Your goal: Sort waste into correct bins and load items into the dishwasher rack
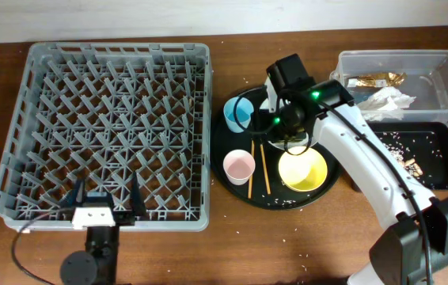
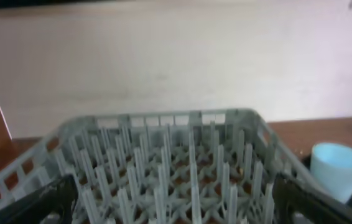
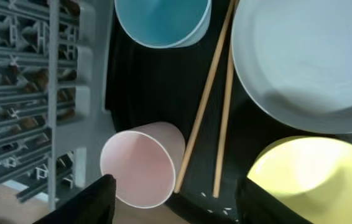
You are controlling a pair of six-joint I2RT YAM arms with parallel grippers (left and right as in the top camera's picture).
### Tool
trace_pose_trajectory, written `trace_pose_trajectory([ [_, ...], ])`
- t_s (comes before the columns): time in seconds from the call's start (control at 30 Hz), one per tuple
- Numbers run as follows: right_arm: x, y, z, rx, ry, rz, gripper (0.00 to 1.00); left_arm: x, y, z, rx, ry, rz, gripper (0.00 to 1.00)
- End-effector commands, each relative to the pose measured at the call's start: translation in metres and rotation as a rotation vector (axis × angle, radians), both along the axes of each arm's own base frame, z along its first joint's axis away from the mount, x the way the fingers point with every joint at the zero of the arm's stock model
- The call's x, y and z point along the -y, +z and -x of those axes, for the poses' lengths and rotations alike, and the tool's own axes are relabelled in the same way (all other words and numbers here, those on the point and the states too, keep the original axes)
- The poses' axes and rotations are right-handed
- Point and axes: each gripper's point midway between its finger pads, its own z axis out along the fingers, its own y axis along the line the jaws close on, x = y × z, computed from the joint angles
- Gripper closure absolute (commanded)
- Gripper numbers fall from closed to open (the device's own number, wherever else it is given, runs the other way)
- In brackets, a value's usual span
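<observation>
The pink cup's base should stay free for my left gripper to grab and load, so my right gripper should grab the pink cup by its rim next.
The grey dishwasher rack (image 1: 105, 127) holds nothing. My left gripper (image 1: 104, 199) is open and empty over the rack's near edge (image 2: 163, 162). The light blue cup (image 1: 238, 113), pink cup (image 1: 239, 166), yellow bowl (image 1: 302, 170) and two chopsticks (image 1: 260, 168) sit on a round black tray. My right gripper (image 3: 176, 208) is open and empty above them, between the pink cup (image 3: 142, 171) and yellow bowl (image 3: 313, 177). The plate (image 3: 306, 62) lies mostly under this arm. The clear tub (image 1: 446, 63) holds the foil wrapper (image 1: 376, 79) and napkins (image 1: 390, 101). The shallow black tray (image 1: 438, 178) holds rice and food scraps (image 1: 410, 165).
The round black tray (image 1: 236, 194) lies just right of the rack, with rice grains near its front edge. The right arm (image 1: 366, 166) crosses the table from the front right. The blue cup also shows in the left wrist view (image 2: 338, 171). A pale wall stands behind the table.
</observation>
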Motion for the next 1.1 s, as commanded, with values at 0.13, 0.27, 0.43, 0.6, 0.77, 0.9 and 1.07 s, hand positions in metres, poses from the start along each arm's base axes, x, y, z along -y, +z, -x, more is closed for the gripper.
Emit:
trace_pose_trajectory([
  [0.13, -0.018, -0.027, 0.008, -0.108, -0.036, -0.003, 0.49, 0.013, 0.111, -0.063, -0.245, -0.098, 0.042, 0.00],
  [0.27, -0.025, -0.057, 0.012, -0.176, -0.022, 0.035, 0.56, 0.030, 0.127, -0.113, -0.462, -0.204, 0.082, 0.00],
  [0.43, -0.030, -0.099, 0.018, -0.274, -0.020, 0.090, 0.85, 0.050, 0.064, -0.153, -0.683, -0.334, 0.161, 0.00],
  [0.6, -0.023, -0.103, 0.016, -0.266, -0.039, 0.130, 0.96, 0.086, 0.028, -0.159, -0.795, -0.563, 0.275, 0.00],
  [0.77, -0.043, -0.018, -0.001, -0.182, 0.021, -0.297, 0.96, 0.133, 0.054, -0.137, -0.741, -0.953, 0.409, 0.00],
  [0.9, -0.021, 0.083, -0.035, 0.040, 0.159, -0.781, 0.96, 0.154, 0.072, -0.112, -0.718, -1.258, 0.542, 0.00],
  [1.07, -0.021, 0.121, -0.045, 0.178, 0.288, -0.928, 0.96, 0.161, 0.057, -0.116, -0.738, -1.445, 0.676, 0.01],
])
